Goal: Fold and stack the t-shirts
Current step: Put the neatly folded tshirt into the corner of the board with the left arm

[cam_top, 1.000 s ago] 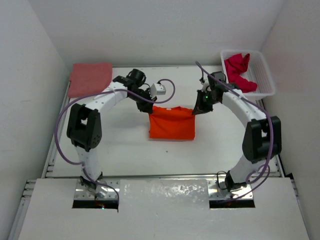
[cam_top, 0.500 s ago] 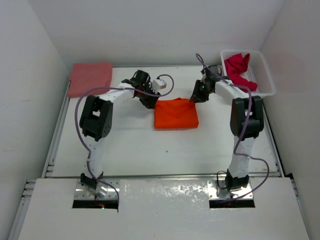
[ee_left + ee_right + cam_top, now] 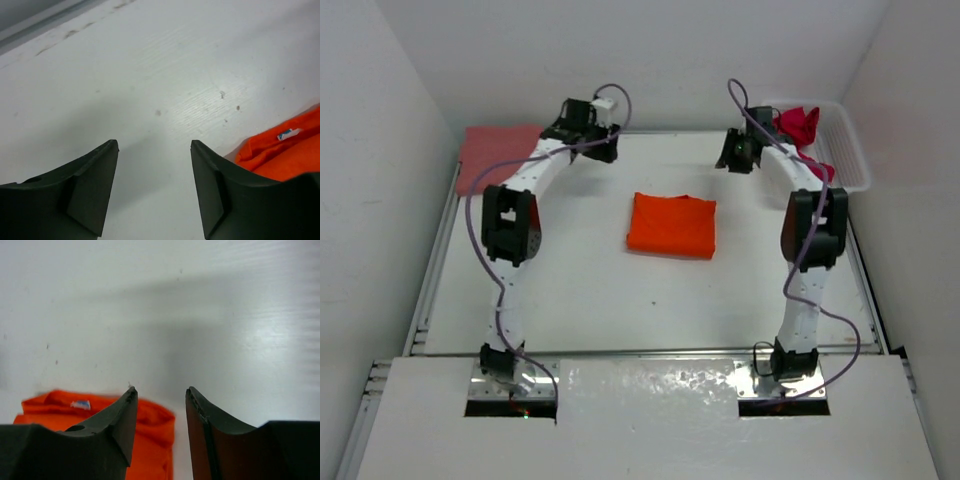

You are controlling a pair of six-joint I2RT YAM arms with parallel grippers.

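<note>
My left gripper grabs the folded orange t-shirt next by its side nearest the pink t-shirt, layers together. Then it stacks the t-shirt there, still folded.
The orange t-shirt [image 3: 670,225] lies folded flat in the middle of the table, touched by neither arm. Its edge shows at the lower right of the left wrist view [image 3: 285,155] and at the lower left of the right wrist view [image 3: 60,407]. My left gripper [image 3: 607,151] [image 3: 155,146] hangs open and empty beyond the shirt's far left corner. My right gripper [image 3: 731,157] [image 3: 160,391] is open and empty beyond its far right corner. The salmon-pink t-shirt [image 3: 485,155] lies folded at the back left. The crimson t-shirt [image 3: 798,125] sits crumpled in the basket.
The white mesh basket [image 3: 850,150] stands at the back right corner, close behind the right arm. White walls close in the table at the back and on both sides. The left arm reaches over the pink shirt's right edge.
Both grippers opened and let go of the orange t-shirt, then drew back toward the far wall. The shirt settled flat, folded, a little farther back on the table.
</note>
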